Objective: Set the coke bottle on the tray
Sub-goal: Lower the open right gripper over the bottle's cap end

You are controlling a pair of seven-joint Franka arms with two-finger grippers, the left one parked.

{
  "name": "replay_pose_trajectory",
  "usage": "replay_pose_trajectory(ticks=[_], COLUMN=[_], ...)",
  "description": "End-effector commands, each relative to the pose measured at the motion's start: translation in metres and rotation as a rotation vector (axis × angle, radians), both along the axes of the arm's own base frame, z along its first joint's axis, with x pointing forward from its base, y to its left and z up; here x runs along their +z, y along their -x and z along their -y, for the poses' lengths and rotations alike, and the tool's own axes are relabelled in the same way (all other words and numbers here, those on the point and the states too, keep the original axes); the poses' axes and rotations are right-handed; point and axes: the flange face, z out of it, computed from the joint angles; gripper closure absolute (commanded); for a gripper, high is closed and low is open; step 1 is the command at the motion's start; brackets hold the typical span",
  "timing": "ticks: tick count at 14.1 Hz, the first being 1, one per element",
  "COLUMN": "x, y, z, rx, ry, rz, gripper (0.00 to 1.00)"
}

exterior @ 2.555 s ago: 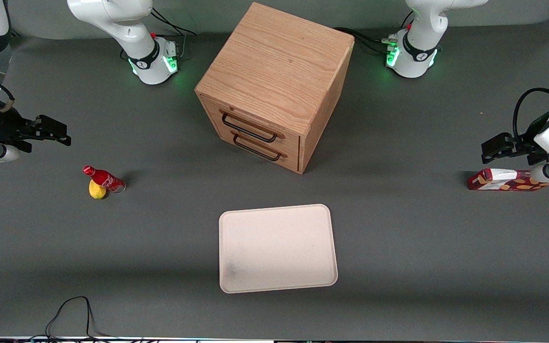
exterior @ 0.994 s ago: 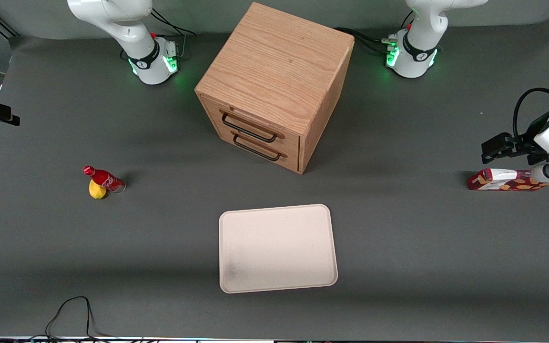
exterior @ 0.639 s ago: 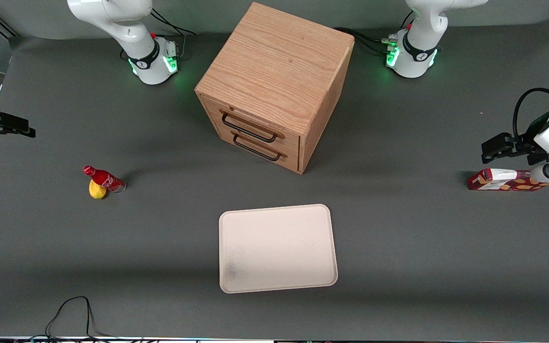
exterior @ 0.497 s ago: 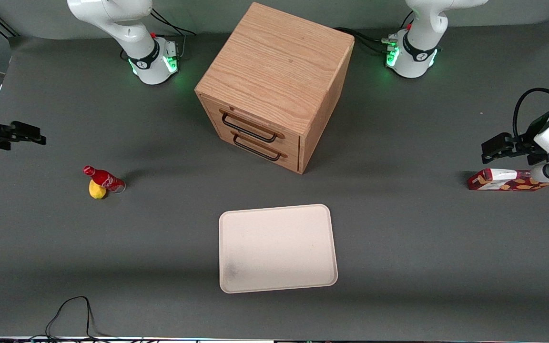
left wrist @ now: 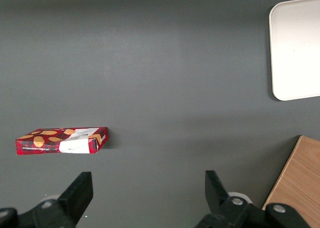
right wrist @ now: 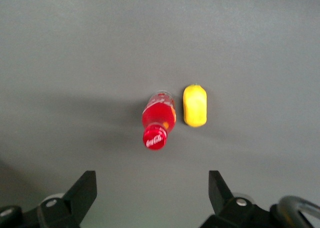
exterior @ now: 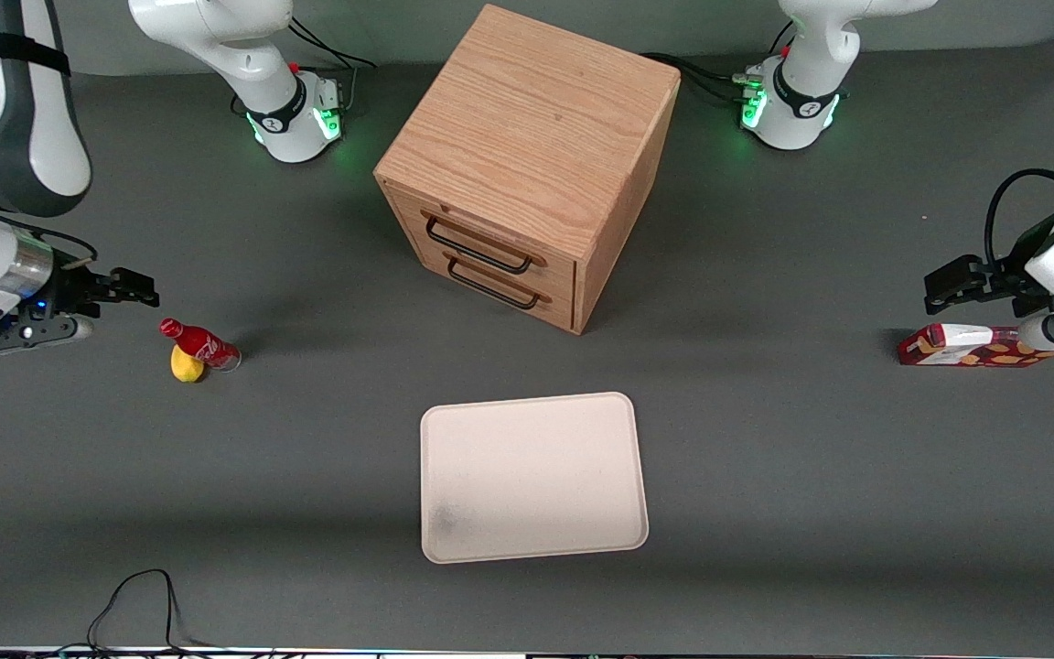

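Observation:
The right gripper picks up the coke bottle by its red end with the cap (exterior: 171, 328) next, to place it on the tray (exterior: 533, 476).
The coke bottle (exterior: 200, 345), small and red with a red cap, stands upright on the grey table, a small gap from a yellow lemon (exterior: 186, 365) that is nearer the front camera. In the right wrist view the bottle (right wrist: 158, 119) shows cap-on beside the lemon (right wrist: 194, 105). The pale beige tray (exterior: 533, 476) lies flat, nearer the front camera than the wooden cabinet, with a grey smudge. My right gripper (exterior: 135, 291) hovers above the table close to the bottle's cap, toward the working arm's end. Its fingers (right wrist: 82, 189) are spread wide and hold nothing.
A wooden two-drawer cabinet (exterior: 527, 165) stands mid-table, farther from the front camera than the tray. A red patterned carton (exterior: 971, 346) lies toward the parked arm's end of the table and shows in the left wrist view (left wrist: 62, 140). A black cable (exterior: 138, 604) loops at the table's front edge.
My right gripper drew back to the table's edge, then came in again toward the bottle and now hangs close to its cap. Bottle, lemon and tray have not moved.

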Motion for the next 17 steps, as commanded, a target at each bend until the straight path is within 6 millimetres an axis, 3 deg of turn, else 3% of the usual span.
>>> replay_pose_trajectory(ticks=[1, 8, 17], x=[-0.022, -0.070, -0.087], y=[0.011, 0.012, 0.004], z=[-0.003, -0.006, -0.007], rx=[0.005, 0.020, 0.026], ry=[0.023, 0.034, 0.044], rz=[0.043, 0.044, 0.059], gripper=[0.01, 0.02, 0.06])
